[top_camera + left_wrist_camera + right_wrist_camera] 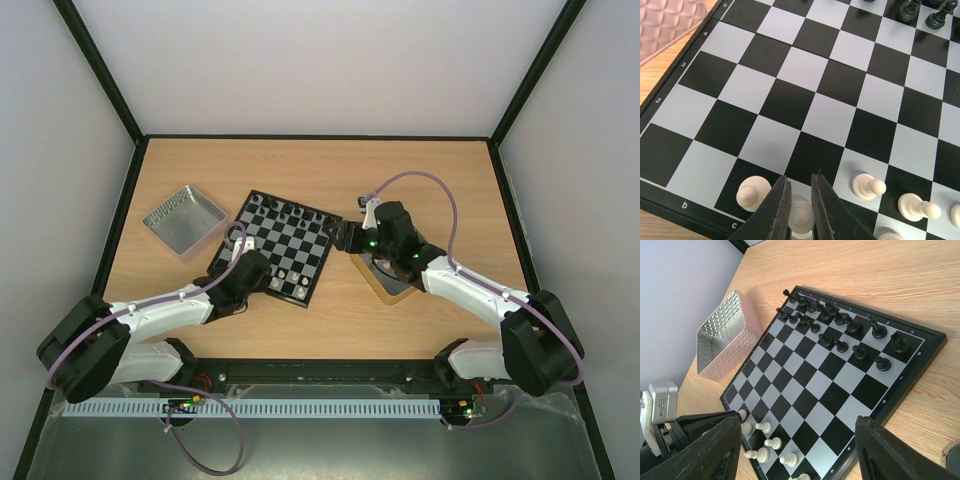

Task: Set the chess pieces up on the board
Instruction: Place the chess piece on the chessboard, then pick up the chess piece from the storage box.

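Observation:
My left gripper opens next, since the white piece sits low over its square between the white pawns.
The board (300, 232) lies in the middle of the table, turned at an angle. Black chess pieces (285, 211) stand along its far edge, and white chess pieces (291, 280) along its near edge. My left gripper (266, 284) is low over the board's near-left corner. In the left wrist view my left gripper (800, 180) is shut on a white piece (802, 217) over the first rows, with white pawns (867, 186) on either side. My right gripper (345, 237) hangs open and empty just off the board's right edge. In the right wrist view my right gripper (797, 419) has its jaws spread wide.
A square pink tray (184, 220) sits left of the board; its corner shows in the left wrist view (665, 25) and the tray also shows in the right wrist view (722, 337). A shallow tan tray (388, 283) lies under the right arm. White walls border the table.

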Robot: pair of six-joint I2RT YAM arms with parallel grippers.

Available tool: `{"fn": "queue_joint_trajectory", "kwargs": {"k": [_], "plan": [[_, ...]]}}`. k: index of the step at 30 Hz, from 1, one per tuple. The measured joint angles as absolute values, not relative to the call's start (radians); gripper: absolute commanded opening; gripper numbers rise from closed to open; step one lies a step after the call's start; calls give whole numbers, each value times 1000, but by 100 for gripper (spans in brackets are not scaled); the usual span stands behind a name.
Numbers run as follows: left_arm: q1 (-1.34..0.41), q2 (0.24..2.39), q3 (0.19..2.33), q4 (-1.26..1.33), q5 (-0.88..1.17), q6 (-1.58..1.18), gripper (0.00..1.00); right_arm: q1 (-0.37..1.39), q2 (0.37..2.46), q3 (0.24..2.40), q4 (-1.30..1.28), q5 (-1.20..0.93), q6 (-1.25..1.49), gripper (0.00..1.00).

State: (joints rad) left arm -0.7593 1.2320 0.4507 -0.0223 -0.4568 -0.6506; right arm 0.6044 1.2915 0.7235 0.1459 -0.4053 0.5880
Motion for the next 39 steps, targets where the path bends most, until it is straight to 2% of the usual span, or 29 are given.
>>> {"fn": "queue_joint_trajectory", "kwargs": {"k": [14, 21, 25, 33, 39], "plan": [[-763, 1229, 445, -10, -461, -635, 26, 604, 1291, 723, 146, -408, 588, 61], [-764, 1158, 450, -38, -456, -635, 33, 604, 1264, 723, 141, -385, 596, 62], [-764, 1097, 495, -75, -457, -632, 38, 605, 1210, 723, 109, -296, 611, 62], [-735, 967, 623, -102, -440, -562, 45, 593, 1147, 778, -98, 31, 669, 62], [-692, 879, 767, -125, -372, -481, 55, 501, 1185, 810, -247, 104, 711, 62]]}}
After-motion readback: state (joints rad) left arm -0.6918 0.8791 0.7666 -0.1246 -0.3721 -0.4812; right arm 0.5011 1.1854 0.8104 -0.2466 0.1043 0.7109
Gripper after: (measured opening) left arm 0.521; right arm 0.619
